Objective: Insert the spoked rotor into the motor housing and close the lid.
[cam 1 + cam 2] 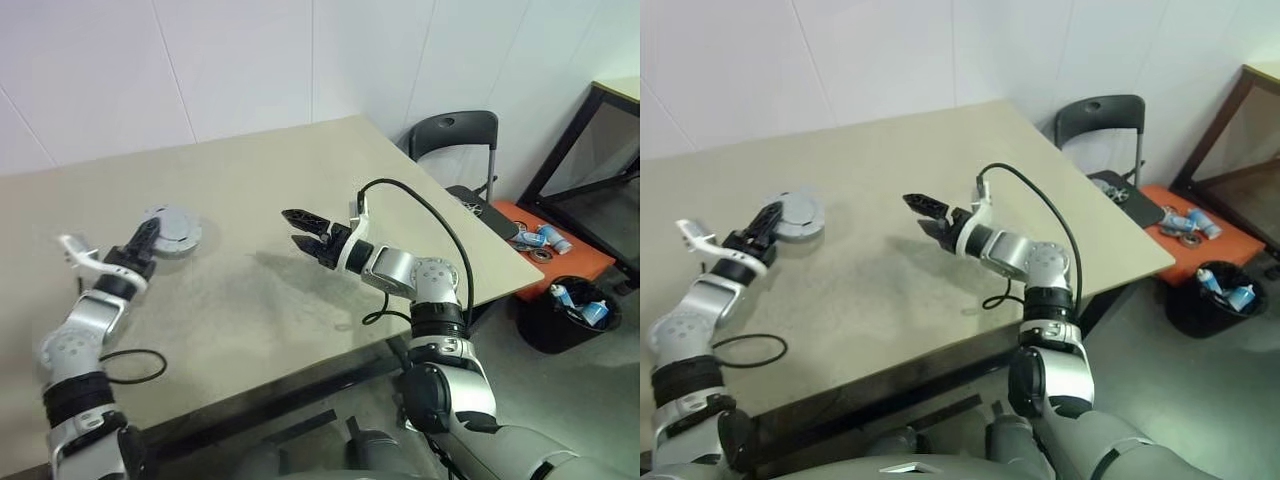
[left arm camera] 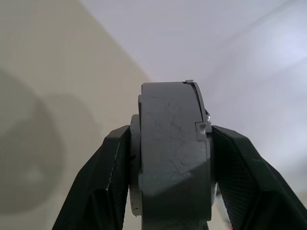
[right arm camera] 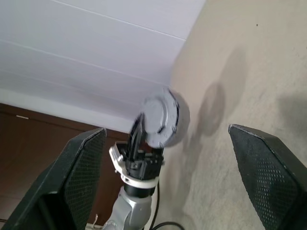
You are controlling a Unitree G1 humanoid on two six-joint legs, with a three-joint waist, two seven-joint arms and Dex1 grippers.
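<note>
My left gripper is holding the motor housing and needs to lower it about 5 cm and move it about 5 cm to the left before letting go. The housing is clear above its shadow, so it would drop if I opened now.
My left gripper (image 1: 150,232) is shut on a thick round grey case (image 1: 173,230), which I take for the motor housing with its lid on. It is held just above the left part of the tan table (image 1: 260,290). In the left wrist view the case (image 2: 170,153) stands edge-on between both black fingers (image 2: 103,182), and a seam runs round its rim. The spoked rotor is out of view. Over the table's middle my right gripper (image 1: 294,228) is open and empty, pointing left toward the case (image 3: 160,120).
A black cable loop (image 1: 130,365) hangs from my left arm near the table's front left edge. Off the table's right side stand a dark folding chair (image 1: 455,135), an orange surface with cans (image 1: 545,240) and a black bin (image 1: 575,310). A dark frame (image 1: 600,130) stands far right.
</note>
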